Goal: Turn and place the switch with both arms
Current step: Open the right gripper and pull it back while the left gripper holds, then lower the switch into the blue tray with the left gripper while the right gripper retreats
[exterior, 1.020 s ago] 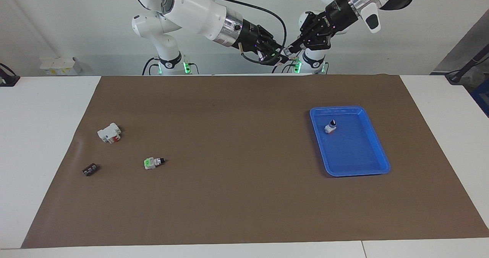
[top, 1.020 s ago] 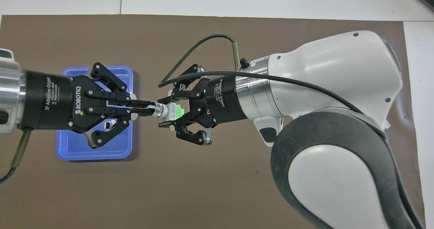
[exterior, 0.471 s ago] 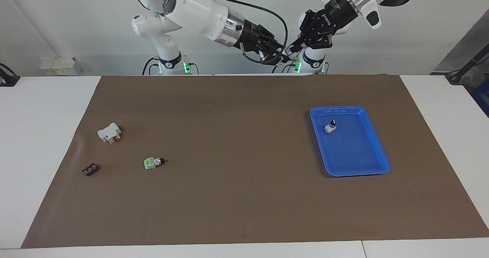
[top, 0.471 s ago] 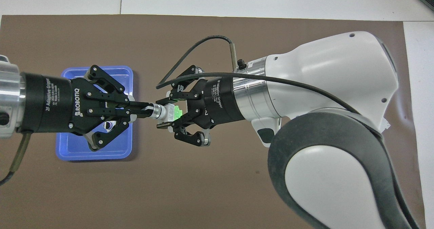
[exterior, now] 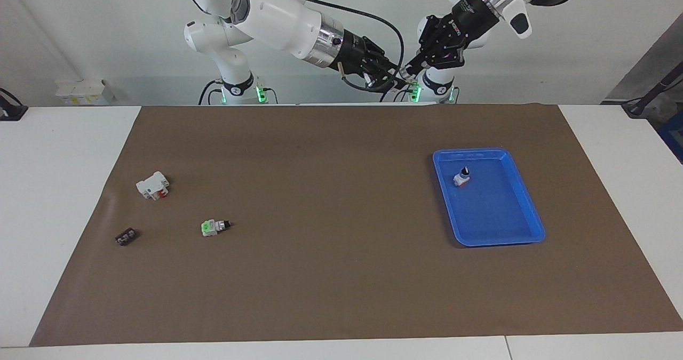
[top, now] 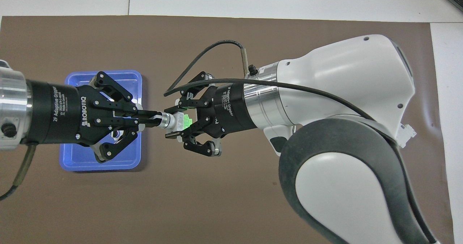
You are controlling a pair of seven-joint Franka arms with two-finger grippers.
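The left gripper's fingers are closed around the switch's knob end in the overhead view, so the right gripper will let go of the switch.
The switch hangs high in the air between both grippers, over the middle of the mat. Its bright green block sits inside my right gripper, which is shut on the white-grey body. My left gripper is shut on the knob end, its fingertips together around it. Seen from across the table, the switch is a small speck between the right gripper and the left gripper, both held well above the arm bases.
A blue tray toward the left arm's end holds a red-based switch. Toward the right arm's end lie another green-ended switch, a white block with a red part and a small black piece.
Both grippers and the switch have drifted slightly toward the left arm's end. Both grips are unchanged.
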